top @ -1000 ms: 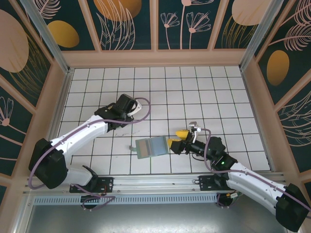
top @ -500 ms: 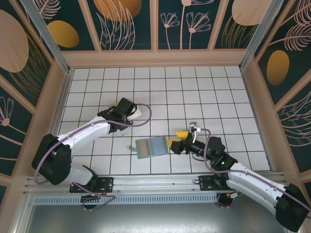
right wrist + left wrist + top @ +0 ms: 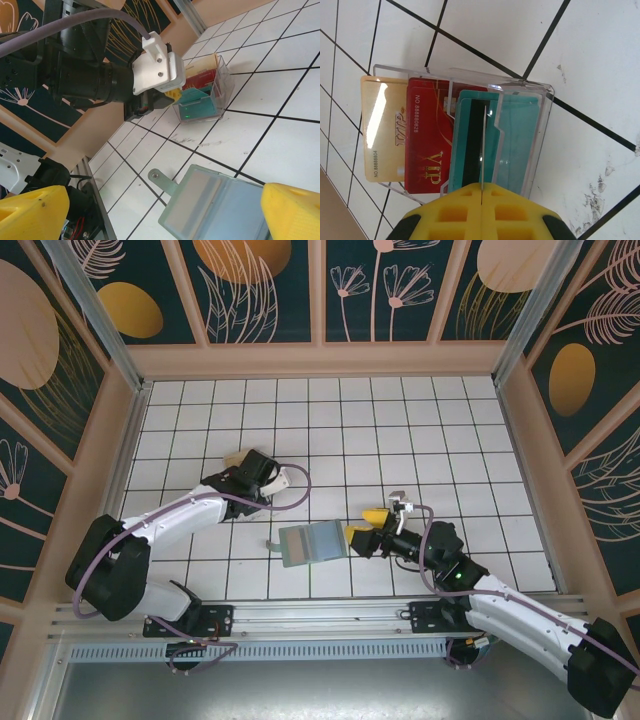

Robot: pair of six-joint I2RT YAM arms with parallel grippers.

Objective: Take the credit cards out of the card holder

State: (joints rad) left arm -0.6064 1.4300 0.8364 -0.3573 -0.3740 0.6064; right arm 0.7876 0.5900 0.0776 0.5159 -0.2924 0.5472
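I should open my left gripper now. The card stands on its edge over the tray's teal section, between the dark stripe and the clear edge of the tray.
The card holder [image 3: 313,541], a grey-green wallet, lies open and flat on the tiled floor, with a pale tan face on its left leaf [image 3: 192,207]. My right gripper [image 3: 361,531] is open at the wallet's right end, its yellow fingers [image 3: 295,212] standing wide to either side. My left gripper [image 3: 482,192] is shut on a thin credit card [image 3: 483,145] seen edge-on. It holds the card just over a clear tray [image 3: 540,130] with tan, red and teal cards. In the top view the left gripper [image 3: 243,465] is at that tray [image 3: 236,456], left of centre.
A small snap tab [image 3: 161,181] sticks out from the wallet's left edge. Wooden walls [image 3: 320,360] ring the tiled floor, and a metal rail [image 3: 320,615] runs along the near edge. The left arm's camera mount [image 3: 157,62] hangs above the tray [image 3: 202,97].
The left gripper has moved mainly down with the card, ending over the clear tray. The right arm and the wallet have not moved.
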